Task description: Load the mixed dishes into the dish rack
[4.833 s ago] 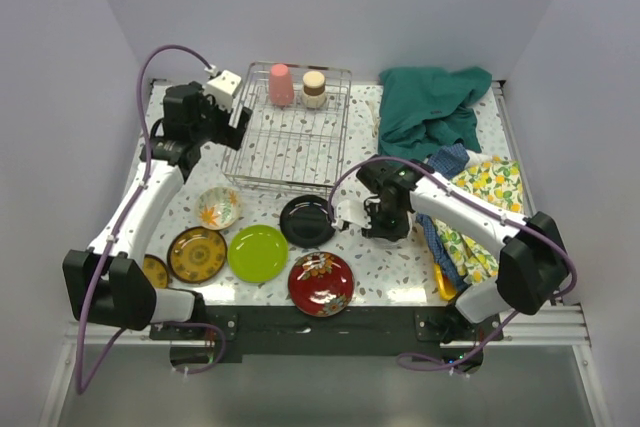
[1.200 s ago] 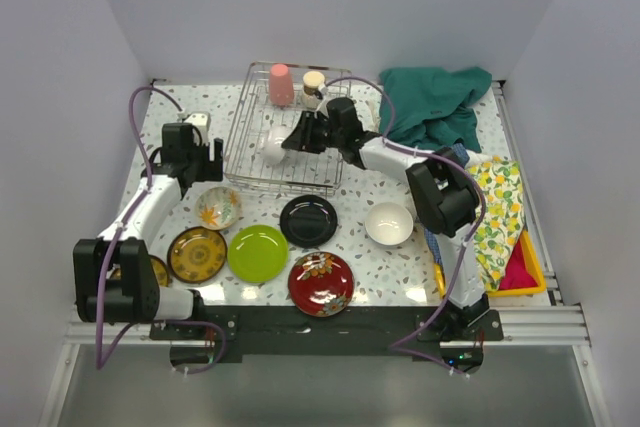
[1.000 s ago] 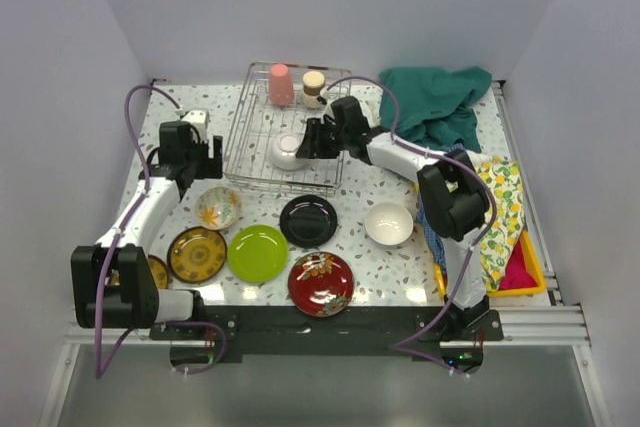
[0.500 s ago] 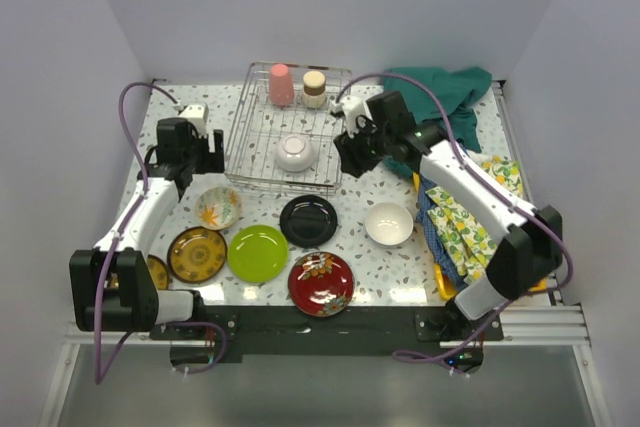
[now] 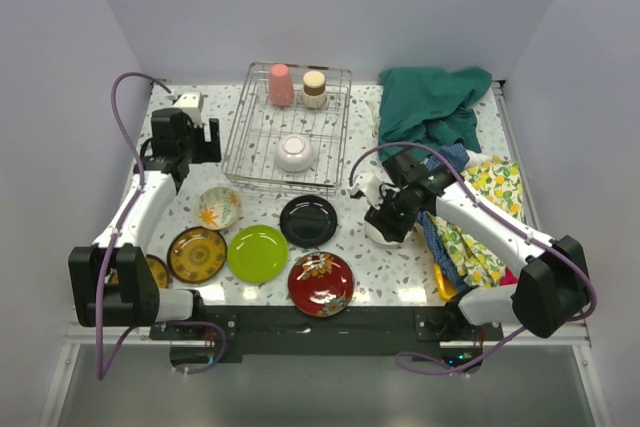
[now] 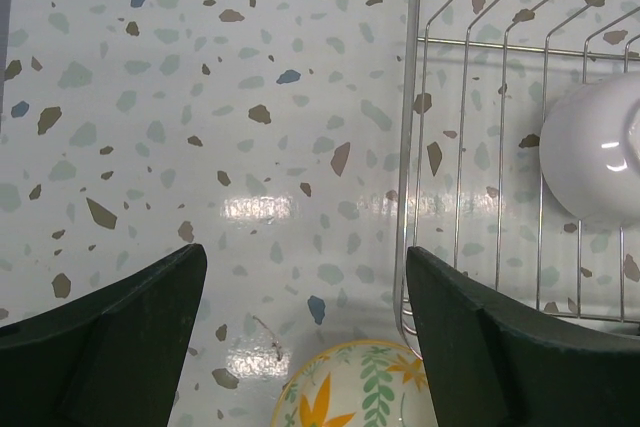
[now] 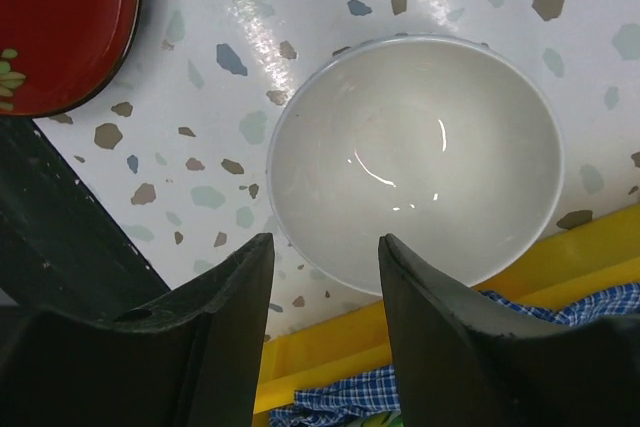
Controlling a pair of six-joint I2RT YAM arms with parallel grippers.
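The white bowl's near rim [image 7: 325,276] is between but below my right gripper's fingers in the right wrist view, so I should lower them before closing.
The dish rack [image 5: 288,142] holds a salmon-pink cup [image 5: 281,84], a beige-lidded cup [image 5: 315,89] and an upturned white bowl [image 5: 296,152]. My left gripper [image 5: 195,147] is open and empty just left of the rack [image 6: 480,147], above the floral bowl [image 6: 350,392]. My right gripper [image 7: 323,247] is open over a second white bowl [image 7: 415,162], with the bowl's near rim between the fingers; in the top view the arm hides most of that bowl. On the table lie the floral bowl [image 5: 218,207], brown-gold plate [image 5: 197,254], lime-green plate [image 5: 257,253], black plate [image 5: 308,220] and red floral plate [image 5: 321,283].
A green cloth [image 5: 430,107] lies at the back right. A yellow-patterned cloth [image 5: 480,207] and a blue checked cloth [image 7: 340,402] cover the yellow tray [image 7: 400,347] right of the white bowl. Another brown plate [image 5: 153,270] lies beside the left arm's base.
My right gripper left a white bowl upturned in the rack, drew back to the front right and now sits open over the second white bowl. My left gripper shifted lower and to the left.
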